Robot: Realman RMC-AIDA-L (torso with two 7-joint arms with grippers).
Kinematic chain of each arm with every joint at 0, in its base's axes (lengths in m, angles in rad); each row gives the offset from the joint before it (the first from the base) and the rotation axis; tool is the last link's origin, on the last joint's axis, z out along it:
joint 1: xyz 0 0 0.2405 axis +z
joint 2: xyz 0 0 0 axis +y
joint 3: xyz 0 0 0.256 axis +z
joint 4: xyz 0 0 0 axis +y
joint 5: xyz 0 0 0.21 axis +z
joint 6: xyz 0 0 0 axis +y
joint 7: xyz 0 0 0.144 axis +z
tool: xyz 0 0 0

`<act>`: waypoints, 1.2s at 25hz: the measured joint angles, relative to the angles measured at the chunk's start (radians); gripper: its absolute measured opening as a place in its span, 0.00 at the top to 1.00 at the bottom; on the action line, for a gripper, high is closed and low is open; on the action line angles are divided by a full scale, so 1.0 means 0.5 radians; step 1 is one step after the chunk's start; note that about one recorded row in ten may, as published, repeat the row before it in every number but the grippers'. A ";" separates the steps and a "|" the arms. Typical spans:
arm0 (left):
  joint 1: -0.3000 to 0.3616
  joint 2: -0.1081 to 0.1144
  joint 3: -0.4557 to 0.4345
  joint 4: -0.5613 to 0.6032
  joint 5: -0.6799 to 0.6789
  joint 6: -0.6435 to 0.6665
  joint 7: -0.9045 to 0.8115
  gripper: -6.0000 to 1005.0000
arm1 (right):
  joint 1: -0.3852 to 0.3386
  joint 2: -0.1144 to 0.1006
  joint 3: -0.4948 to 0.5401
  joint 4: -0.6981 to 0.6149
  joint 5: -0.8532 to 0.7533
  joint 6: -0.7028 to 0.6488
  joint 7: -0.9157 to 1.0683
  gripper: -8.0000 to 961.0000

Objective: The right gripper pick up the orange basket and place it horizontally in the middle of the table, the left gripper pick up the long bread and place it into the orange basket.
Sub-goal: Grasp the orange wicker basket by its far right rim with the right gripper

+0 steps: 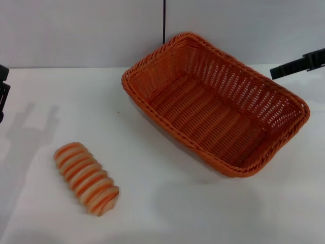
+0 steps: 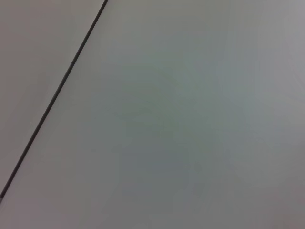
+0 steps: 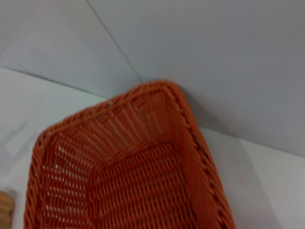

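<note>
My fingers are above the basket's rim, so my right gripper comes down before it closes on the basket's braided rim (image 1: 277,91) (image 3: 209,179).
The orange basket (image 1: 208,114) lies empty on the white table (image 1: 167,203), right of centre and turned diagonally, one corner toward the back wall. Its far end and braided rim fill the right wrist view (image 3: 143,167). The long bread (image 1: 86,178), tan with orange stripes, lies at the front left of the table, well apart from the basket; a sliver of the bread (image 3: 5,210) shows in the right wrist view. My right gripper (image 1: 277,71) hangs at the right edge, above and behind the basket's far right side, touching nothing. My left gripper (image 1: 3,94) sits at the far left edge, away from the bread.
A light grey wall with a dark vertical seam (image 1: 164,20) stands behind the table. The left wrist view shows only that wall and its seam (image 2: 52,100). The arms cast shadows on the table at the left.
</note>
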 joint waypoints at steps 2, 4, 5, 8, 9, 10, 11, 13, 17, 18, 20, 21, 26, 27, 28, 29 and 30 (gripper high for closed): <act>0.005 0.000 0.001 0.000 0.000 -0.002 0.000 0.35 | 0.000 0.008 -0.001 0.000 -0.018 0.000 0.000 0.29; 0.008 0.000 0.002 -0.001 0.000 -0.002 0.000 0.35 | -0.003 0.014 -0.001 0.001 -0.025 -0.001 0.000 0.29; 0.009 0.000 0.002 -0.002 0.000 -0.002 0.000 0.35 | -0.007 0.025 -0.001 0.005 -0.034 -0.005 -0.002 0.29; 0.010 0.000 0.001 -0.003 0.000 -0.002 0.000 0.35 | -0.007 0.040 -0.002 0.008 -0.082 -0.021 -0.003 0.29; 0.010 0.000 0.001 -0.003 0.000 -0.002 0.000 0.35 | -0.007 0.040 -0.002 0.008 -0.082 -0.021 -0.003 0.29; 0.010 0.000 0.001 -0.004 0.000 -0.002 0.000 0.35 | -0.004 0.044 -0.003 0.008 -0.100 -0.025 -0.003 0.29; 0.010 0.000 0.001 -0.004 0.000 -0.002 0.000 0.35 | 0.001 0.054 -0.005 0.010 -0.131 -0.037 -0.004 0.29; 0.010 0.000 0.001 -0.006 0.000 -0.002 0.000 0.35 | 0.004 0.064 -0.005 0.012 -0.147 -0.050 -0.005 0.29; 0.008 0.000 0.001 -0.006 0.000 -0.002 0.000 0.35 | 0.010 0.070 -0.005 0.044 -0.155 -0.080 -0.006 0.29; 0.010 0.000 0.001 -0.006 0.000 -0.002 0.000 0.35 | 0.011 0.070 -0.005 0.058 -0.155 -0.090 -0.008 0.29; 0.011 0.000 0.001 -0.006 0.000 -0.002 0.000 0.35 | 0.017 0.071 -0.009 0.092 -0.156 -0.101 -0.015 0.29; 0.011 0.000 0.001 -0.006 0.000 -0.003 0.000 0.35 | 0.023 0.071 -0.033 0.119 -0.159 -0.105 -0.020 0.29; 0.010 0.000 0.001 -0.003 0.000 -0.020 0.000 0.35 | 0.027 0.072 -0.101 0.163 -0.180 -0.137 -0.026 0.29; 0.010 0.000 0.001 -0.003 0.000 -0.020 0.000 0.35 | 0.027 0.072 -0.101 0.163 -0.180 -0.137 -0.026 0.30; 0.010 0.000 0.001 -0.003 0.000 -0.020 0.000 0.35 | 0.027 0.072 -0.110 0.165 -0.185 -0.142 -0.029 0.32; 0.010 0.000 0.001 -0.003 0.000 -0.020 0.000 0.35 | 0.027 0.074 -0.117 0.165 -0.188 -0.148 -0.035 0.33; 0.008 0.000 0.001 -0.005 0.000 -0.027 0.000 0.35 | 0.025 0.076 -0.123 0.164 -0.189 -0.152 -0.042 0.35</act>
